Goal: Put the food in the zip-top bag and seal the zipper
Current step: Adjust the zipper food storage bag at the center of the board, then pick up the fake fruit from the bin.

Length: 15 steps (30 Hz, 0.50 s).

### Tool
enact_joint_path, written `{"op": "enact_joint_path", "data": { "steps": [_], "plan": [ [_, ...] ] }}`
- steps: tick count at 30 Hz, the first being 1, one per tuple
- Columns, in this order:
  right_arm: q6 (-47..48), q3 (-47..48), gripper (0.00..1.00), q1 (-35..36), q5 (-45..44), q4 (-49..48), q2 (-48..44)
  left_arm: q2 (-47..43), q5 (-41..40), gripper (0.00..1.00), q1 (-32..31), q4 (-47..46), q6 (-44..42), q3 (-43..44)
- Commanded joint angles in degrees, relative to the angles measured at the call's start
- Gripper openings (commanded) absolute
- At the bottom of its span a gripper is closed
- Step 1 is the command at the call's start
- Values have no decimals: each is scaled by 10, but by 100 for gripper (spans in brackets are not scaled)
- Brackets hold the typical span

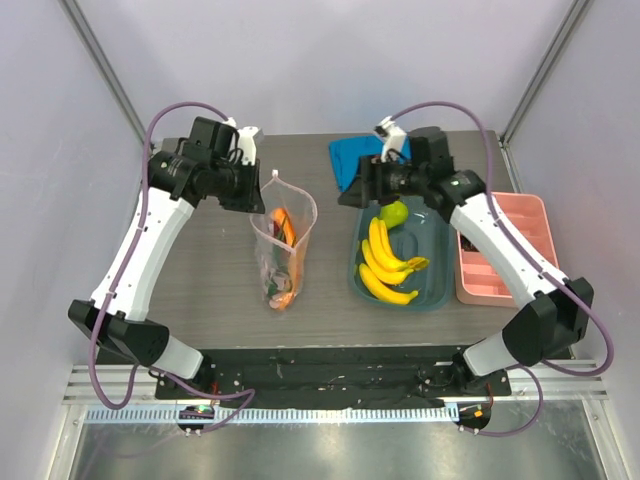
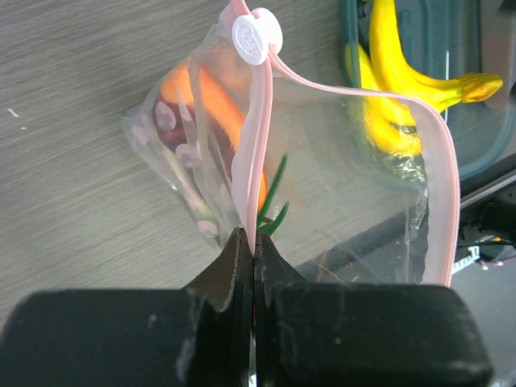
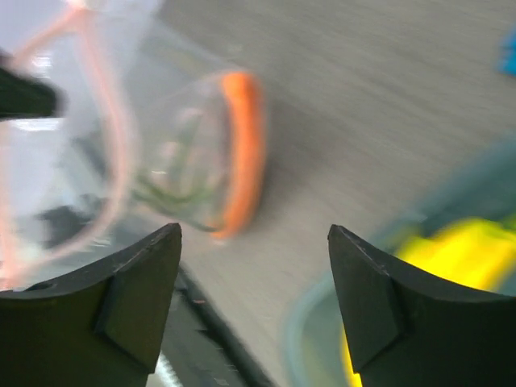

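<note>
Next, my right gripper grabs the banana bunch by its joined stem [image 1: 418, 263], which leaves the fruit ends free to enter the zip-top bag first.
The zip-top bag [image 1: 283, 262] lies mid-table with its mouth held up and open. Inside it are the orange-red pepper [image 1: 285, 226] and the green onion stalk [image 2: 272, 203]. My left gripper [image 2: 254, 242] is shut on the pink zipper strip [image 2: 256, 153] below the white slider [image 2: 256, 36]; from above, the left gripper [image 1: 258, 207] sits at the bag's left edge. The banana bunch [image 1: 385, 265] and the green pear-like fruit [image 1: 394, 213] lie in the teal tub [image 1: 432, 238]. My right gripper [image 1: 372, 195] hangs open and empty at the tub's far left end. In the blurred right wrist view the right gripper [image 3: 254, 242] is between the bag and the bananas [image 3: 463, 250].
A blue folded cloth [image 1: 352, 160] lies behind the tub. A pink divided tray [image 1: 505, 245] stands to the right of the tub. The table's near edge meets a black base plate [image 1: 330, 365] where both arms are bolted.
</note>
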<state>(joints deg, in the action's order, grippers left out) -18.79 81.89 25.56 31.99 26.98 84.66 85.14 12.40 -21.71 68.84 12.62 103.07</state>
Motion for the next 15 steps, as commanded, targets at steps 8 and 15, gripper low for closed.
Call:
{"op": "enact_joint_path", "data": {
  "steps": [8,15],
  "plan": [
    [548,-11,88,-64,-99,419,-48,-6,55,0,3,-28,19,11],
    [716,-87,90,-69,-148,423,-60,-2,73,0,2,-29,21,12]
  ]
}}
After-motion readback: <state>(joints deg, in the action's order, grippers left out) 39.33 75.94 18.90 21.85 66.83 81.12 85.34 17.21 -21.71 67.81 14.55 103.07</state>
